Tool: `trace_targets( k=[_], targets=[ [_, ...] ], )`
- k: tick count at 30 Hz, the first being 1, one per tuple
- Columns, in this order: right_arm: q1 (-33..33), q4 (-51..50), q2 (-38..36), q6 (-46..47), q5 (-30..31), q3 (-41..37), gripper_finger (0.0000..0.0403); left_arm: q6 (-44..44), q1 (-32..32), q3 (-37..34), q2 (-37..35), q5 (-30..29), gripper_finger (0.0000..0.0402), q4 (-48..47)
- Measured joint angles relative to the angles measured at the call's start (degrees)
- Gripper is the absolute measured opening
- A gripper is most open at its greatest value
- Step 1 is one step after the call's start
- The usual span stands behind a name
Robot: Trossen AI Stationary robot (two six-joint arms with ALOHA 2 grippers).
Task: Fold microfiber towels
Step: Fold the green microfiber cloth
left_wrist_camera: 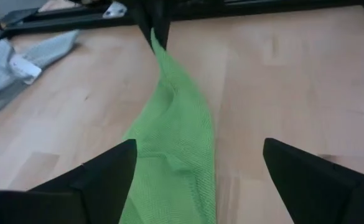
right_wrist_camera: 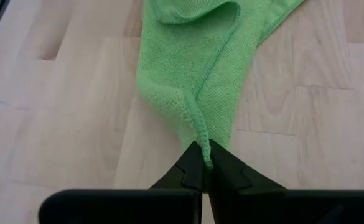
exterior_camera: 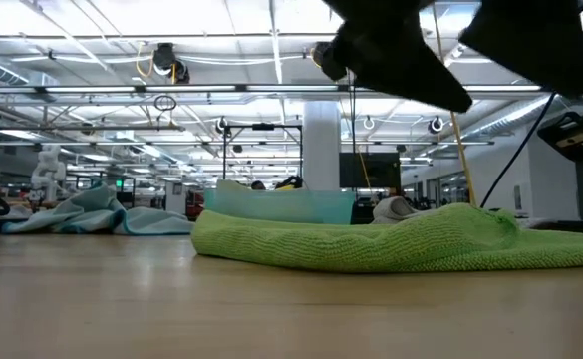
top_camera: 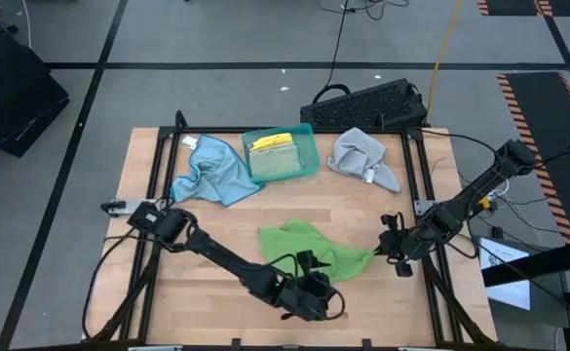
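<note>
Next, my left gripper grabs the green towel by its hemmed edge [left_wrist_camera: 201,194], to stretch the towel from its corner in my right gripper.
A green microfiber towel [top_camera: 314,249] lies crumpled on the wooden table's middle. My right gripper [right_wrist_camera: 205,168] is at its right end [top_camera: 394,249], shut on one corner. My left gripper [left_wrist_camera: 197,180] hangs open over the towel's near end [top_camera: 328,292], a finger on either side of the cloth [left_wrist_camera: 175,149]; I cannot tell whether it touches. A light blue towel [top_camera: 211,171] lies bunched at the far left and a grey towel [top_camera: 362,156] at the far right. A yellow towel [top_camera: 273,142] and another green towel [top_camera: 285,166] lie in a teal tray [top_camera: 309,132]. My right gripper pinches the green towel's right-hand corner [right_wrist_camera: 200,146], at its hemmed edge, between its two fingertips. The fingers come from the table's right side, slanting down. The cloth runs in a narrow ridge [left_wrist_camera: 169,74] up to the corner, and the rest of the towel [exterior_camera: 391,244] lies on the table.
A black keyboard-like device [top_camera: 367,102] lies just beyond the table's far edge. A black frame rail [top_camera: 416,185] runs along the right side near my right arm. Bare wood [top_camera: 197,292] shows near the front left.
</note>
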Motion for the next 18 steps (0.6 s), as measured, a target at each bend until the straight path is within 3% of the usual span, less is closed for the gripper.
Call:
trace_targets(
  k=[8, 13, 18],
  targets=[
    [0.0, 0.0, 0.0, -0.1, 0.0, 0.0, 0.0004, -4.6, 1.6, 0.0, 1.3, -2.8, 0.0286, -2.4],
    [0.0, 0.1, 0.0, -0.2, 0.0, 0.0, 0.0004, -3.3, 3.5, 0.0, 2.2, -0.3, 0.0238, -2.6],
    [0.0, 0.0, 0.0, -0.7, 0.0, 0.0, 0.0004, -1.9, 3.6, 0.0, 2.2, 3.0, 0.0226, -1.0]
  ],
)
